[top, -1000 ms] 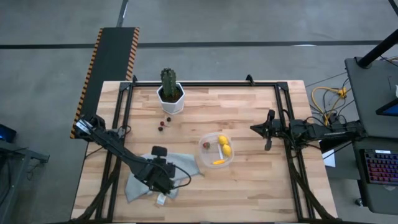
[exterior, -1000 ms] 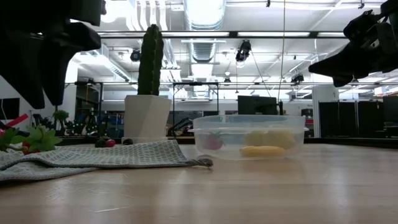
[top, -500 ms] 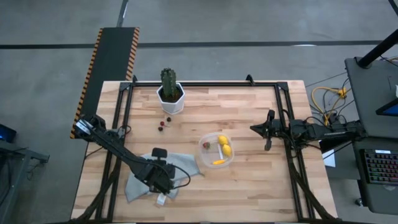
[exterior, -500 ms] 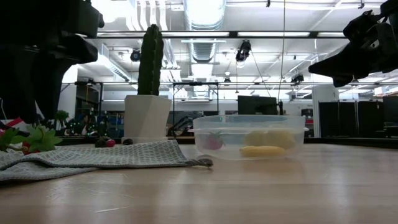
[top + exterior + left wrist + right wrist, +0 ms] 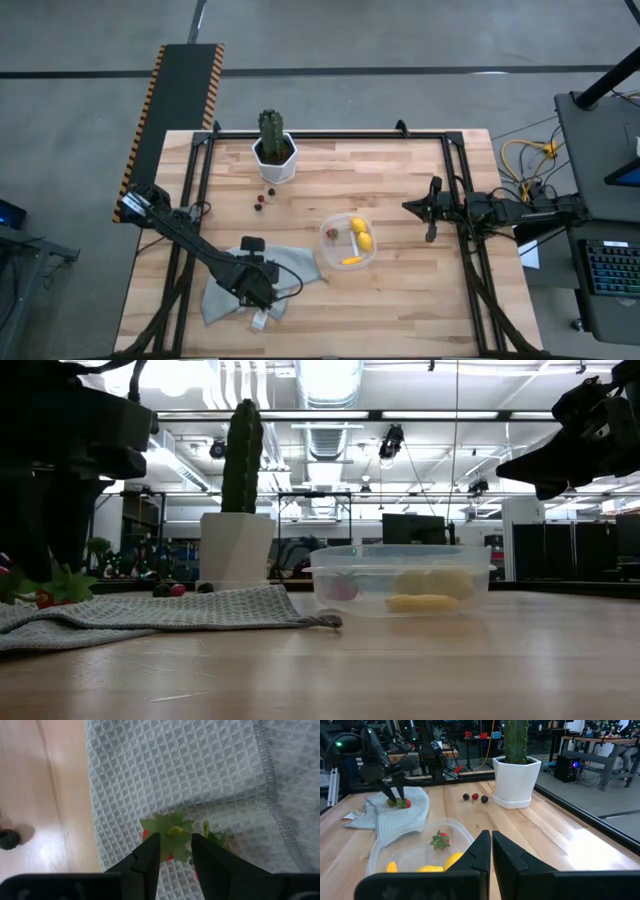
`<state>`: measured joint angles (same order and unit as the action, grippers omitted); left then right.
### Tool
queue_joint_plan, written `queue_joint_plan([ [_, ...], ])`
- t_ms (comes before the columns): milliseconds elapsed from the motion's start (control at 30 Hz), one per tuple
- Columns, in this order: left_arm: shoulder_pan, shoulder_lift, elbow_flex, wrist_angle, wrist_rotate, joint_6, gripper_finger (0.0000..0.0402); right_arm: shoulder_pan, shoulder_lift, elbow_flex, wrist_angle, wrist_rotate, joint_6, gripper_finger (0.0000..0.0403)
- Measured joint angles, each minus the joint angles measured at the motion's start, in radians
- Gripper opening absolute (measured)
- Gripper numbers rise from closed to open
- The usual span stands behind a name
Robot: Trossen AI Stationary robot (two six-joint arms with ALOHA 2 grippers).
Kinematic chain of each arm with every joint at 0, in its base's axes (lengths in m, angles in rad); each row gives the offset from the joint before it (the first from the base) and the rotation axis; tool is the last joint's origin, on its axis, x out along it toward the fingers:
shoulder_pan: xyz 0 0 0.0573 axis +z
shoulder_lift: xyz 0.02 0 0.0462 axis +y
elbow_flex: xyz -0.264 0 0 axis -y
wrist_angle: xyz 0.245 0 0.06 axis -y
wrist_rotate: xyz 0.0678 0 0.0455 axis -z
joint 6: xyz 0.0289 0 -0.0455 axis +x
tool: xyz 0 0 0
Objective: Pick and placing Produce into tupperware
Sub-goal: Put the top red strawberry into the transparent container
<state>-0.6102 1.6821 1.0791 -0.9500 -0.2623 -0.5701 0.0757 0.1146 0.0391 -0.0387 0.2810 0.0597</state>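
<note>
My left gripper is to grab the strawberry by its green leafy top (image 5: 171, 834) next, to put the strawberry into the tupperware.
My left gripper (image 5: 175, 851) is open and points down over the grey towel (image 5: 290, 265). Its fingers stand on either side of the green leafy top of a red strawberry (image 5: 172, 832); touch does not show. A second strawberry (image 5: 215, 840) lies beside it on the towel. The clear tub (image 5: 348, 243) holds two lemons (image 5: 360, 232), an orange-yellow piece (image 5: 350, 261) and a strawberry (image 5: 440, 840). Small dark berries (image 5: 262, 200) lie on the wood near the cactus pot. My right gripper (image 5: 490, 847) is shut and waits raised near the table's right edge.
The cactus in its white pot (image 5: 272, 145) stands at the table's far edge. One dark berry (image 5: 9, 839) lies on the wood beside the towel. A white tag (image 5: 258, 320) sticks out at the towel's near edge. Bare wood lies between the tub and my right arm.
My left gripper has come down toward the towel, and its fingers now reach the strawberries there. The right arm, the tub and the fruit have kept still.
</note>
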Motion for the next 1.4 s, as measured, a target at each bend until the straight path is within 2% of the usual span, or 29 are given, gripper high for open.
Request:
queue_joint_plan([
  [1400, 0.003, 0.000, -0.044, 0.086, -0.030, 0.000, 0.0097, 0.000, 0.000, 0.000, 0.000, 0.000, 0.000, 0.0009],
])
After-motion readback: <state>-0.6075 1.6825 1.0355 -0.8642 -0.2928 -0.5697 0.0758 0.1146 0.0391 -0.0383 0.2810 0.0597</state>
